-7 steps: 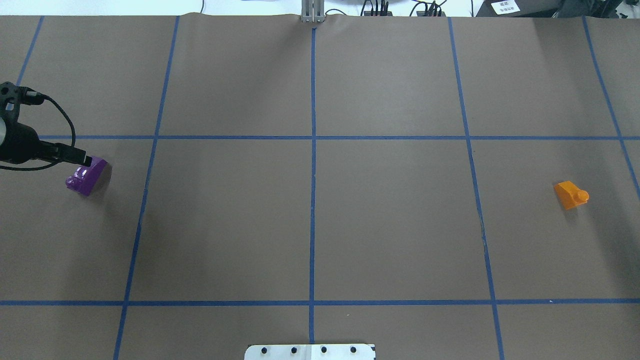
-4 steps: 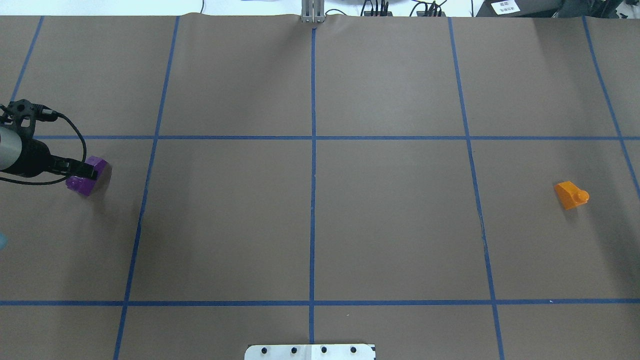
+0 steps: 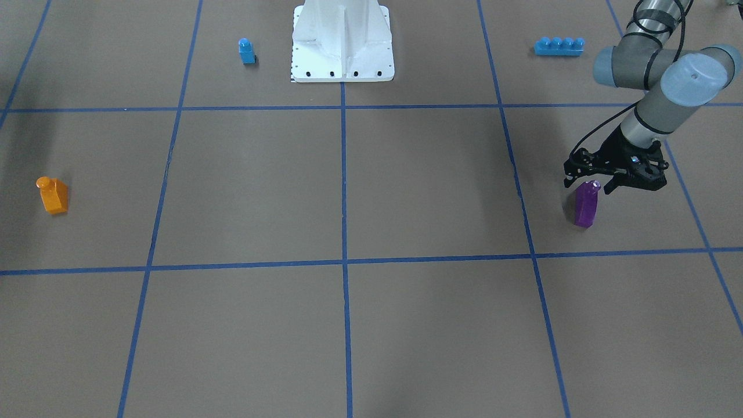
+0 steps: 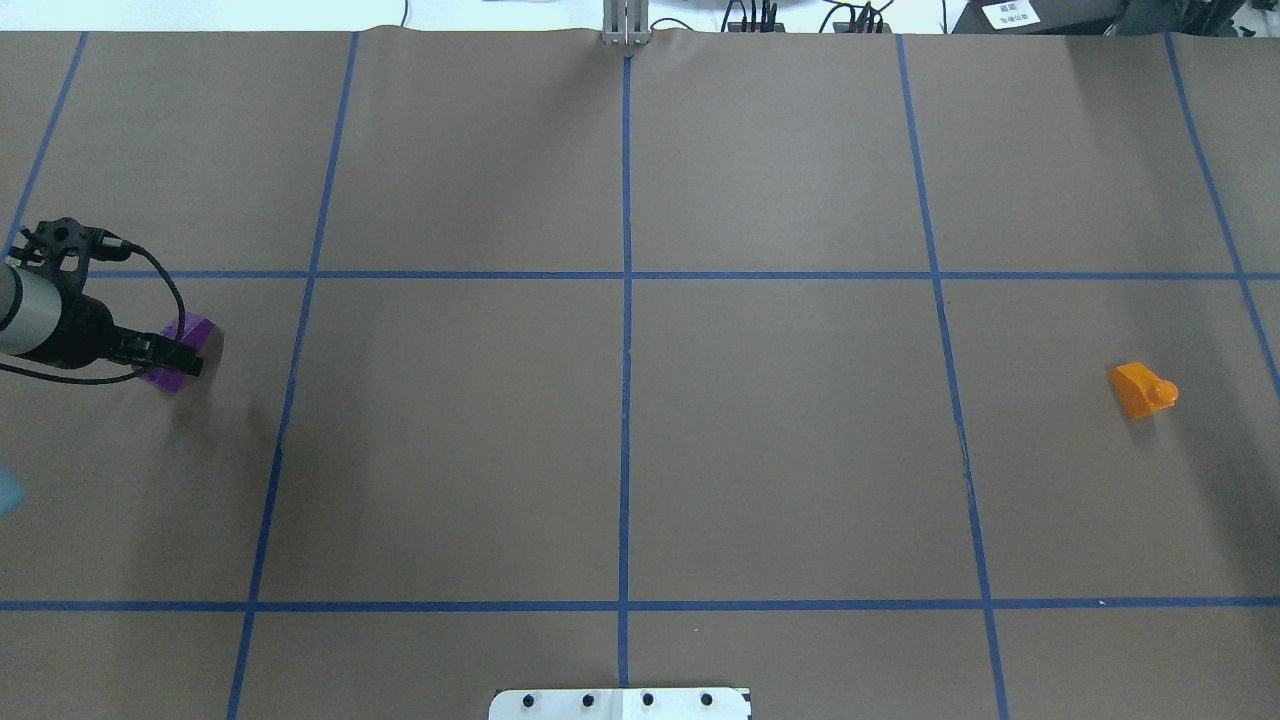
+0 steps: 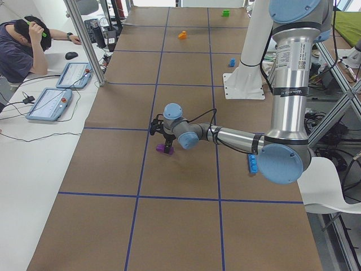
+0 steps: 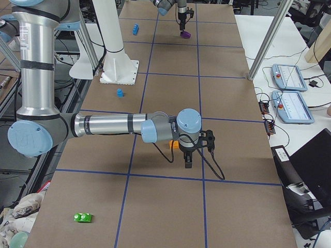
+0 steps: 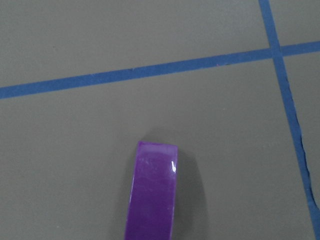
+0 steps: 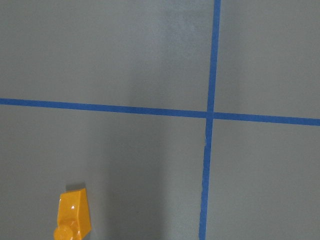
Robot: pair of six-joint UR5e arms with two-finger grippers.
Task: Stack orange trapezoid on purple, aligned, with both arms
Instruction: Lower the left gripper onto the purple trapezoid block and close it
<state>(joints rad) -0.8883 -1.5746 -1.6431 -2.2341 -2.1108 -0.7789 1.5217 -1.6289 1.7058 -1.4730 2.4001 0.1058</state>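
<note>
The left gripper grabs the purple brick by its studded end (image 3: 592,187) next. That brings a base for the orange trapezoid (image 3: 54,197).
The purple brick (image 4: 188,331) stands on the brown table at the far left of the overhead view, and in the front view (image 3: 585,206) and left wrist view (image 7: 152,192). My left gripper (image 3: 589,186) is open just above it, one finger on each side; from overhead (image 4: 170,355) it covers much of the brick. The orange trapezoid (image 4: 1142,390) sits on the table far right, and shows in the front view (image 3: 53,195) and right wrist view (image 8: 72,217). My right gripper (image 6: 189,157) hangs beside it in the exterior right view only; I cannot tell if it is open.
A small blue single-stud brick (image 3: 246,51) and a long blue four-stud brick (image 3: 559,46) lie near the white robot base (image 3: 342,52). A green brick (image 6: 83,217) lies near the table's right end. Blue tape lines cross the table.
My left gripper has moved right and nearer in the overhead view, from beside the purple brick to over it. The orange trapezoid and purple brick have not moved.
</note>
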